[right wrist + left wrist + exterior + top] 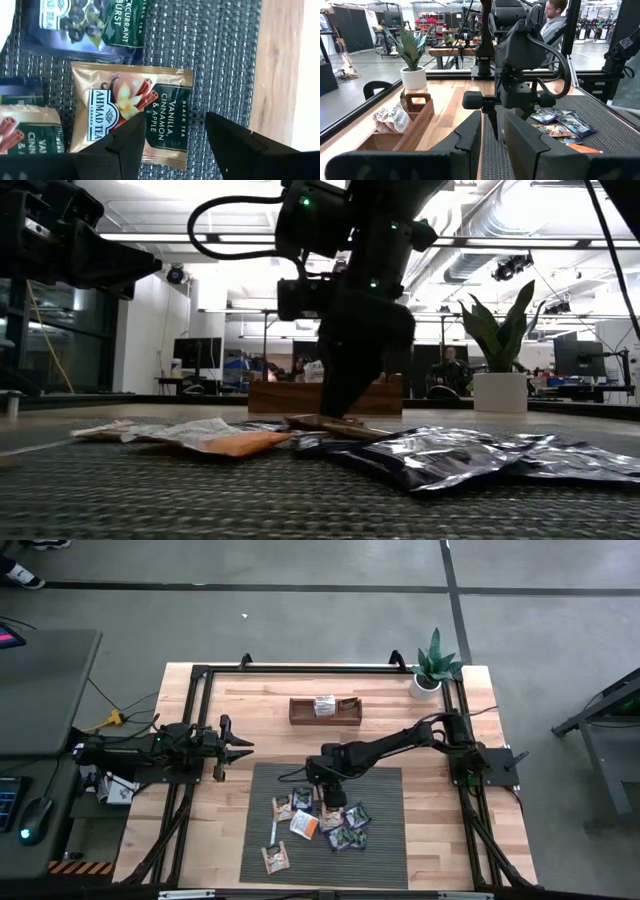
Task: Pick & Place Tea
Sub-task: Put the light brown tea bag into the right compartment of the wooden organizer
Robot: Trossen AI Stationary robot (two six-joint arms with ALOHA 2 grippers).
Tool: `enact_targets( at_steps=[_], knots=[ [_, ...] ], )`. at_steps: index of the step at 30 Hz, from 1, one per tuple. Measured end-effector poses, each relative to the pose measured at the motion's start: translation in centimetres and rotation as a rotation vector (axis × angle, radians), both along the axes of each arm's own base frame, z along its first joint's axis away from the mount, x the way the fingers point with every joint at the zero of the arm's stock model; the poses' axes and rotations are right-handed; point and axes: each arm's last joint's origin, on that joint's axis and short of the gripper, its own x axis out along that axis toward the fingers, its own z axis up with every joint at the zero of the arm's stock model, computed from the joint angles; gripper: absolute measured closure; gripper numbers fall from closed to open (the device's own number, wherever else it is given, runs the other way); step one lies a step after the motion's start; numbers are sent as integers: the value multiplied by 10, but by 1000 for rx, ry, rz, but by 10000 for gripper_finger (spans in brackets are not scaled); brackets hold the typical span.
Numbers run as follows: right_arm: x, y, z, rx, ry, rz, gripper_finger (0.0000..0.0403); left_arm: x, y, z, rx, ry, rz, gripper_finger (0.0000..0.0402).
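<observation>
My right gripper is reaching down with its fingers on both sides of the tan sachet's edge, one low over the woven mat, so it needs to close on the dark-printed edge (pixel 182 112) of the sachet now.
Several tea sachets (pixel 320 825) lie flat on a dark woven mat (pixel 385 850). My right gripper (pixel 175 131) points steeply down over them, open. One finger stands over a tan vanilla-cinnamon sachet (pixel 132 115); the other stands over bare mat beyond the sachet's edge. In the low view the right gripper (pixel 335 412) reaches down to this sachet (pixel 345 426). A dark blackcurrant sachet (pixel 85 25) lies just beyond. My left gripper (pixel 235 748) waits level at the table's left, open and holding nothing. My right gripper comes at the tan sachet from above, its fingers astride the sachet's dark-printed edge (pixel 170 125). Whether the fingertips touch the sachet or the mat, I cannot tell. The sachet lies flat on the mat.
A wooden tray (pixel 300 712) holding a sachet (pixel 325 705) stands beyond the mat at the table's far middle. A potted plant (pixel 432 670) is at the far right corner. A black frame rail (pixel 300 668) rims the table. A person (pixel 555 20) sits beyond it.
</observation>
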Motion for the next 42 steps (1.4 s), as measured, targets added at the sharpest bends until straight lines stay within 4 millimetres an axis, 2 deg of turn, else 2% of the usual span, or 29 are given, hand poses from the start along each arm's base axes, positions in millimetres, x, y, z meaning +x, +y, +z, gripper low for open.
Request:
enact_targets(
  at_steps=[7, 16, 30, 42],
  knots=[
    [0, 0, -2, 9, 1, -30, 214, 0, 0, 0, 0, 0, 0, 319],
    [0, 0, -2, 12, 7, -34, 297, 0, 0, 0, 0, 0, 0, 319],
    [0, 0, -1, 3, 6, -37, 393, 0, 0, 0, 0, 0, 0, 319],
    [9, 3, 21, -26, 39, -26, 402, 0, 0, 0, 0, 0, 0, 319]
  ],
)
